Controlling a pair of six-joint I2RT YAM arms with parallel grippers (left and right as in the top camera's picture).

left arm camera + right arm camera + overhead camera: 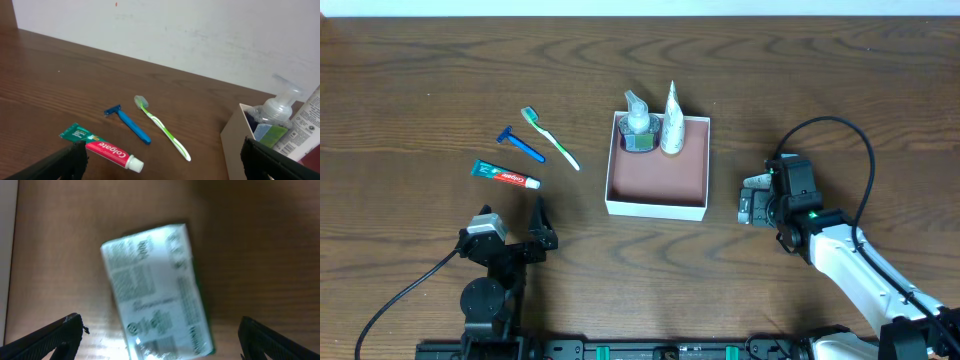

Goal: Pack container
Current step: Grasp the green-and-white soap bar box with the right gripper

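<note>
My right gripper needs to go about 4 cm outward and about 3 cm lower before it closes on the packet [757,183] [155,292]. Its fingers are still above the packet's side.
The container [655,207], a square white box with a reddish-brown inside, stands mid-table; its back left corner shows in the left wrist view [237,145]. A clear pump bottle [638,127] and a white tube [671,125] stand along its far wall. A green toothbrush [550,137], a blue razor [521,144] and a red-green toothpaste tube [505,175] lie on the table to its left. My left gripper [513,222] is open and empty, near the toothpaste [102,148]. My right gripper [748,200] is open, still higher than a green-white packet [155,292] lying right of the container.
The dark wooden table [420,80] runs to a white wall at the back in the left wrist view. Black cables [840,125] loop behind the right arm and trail off the front left.
</note>
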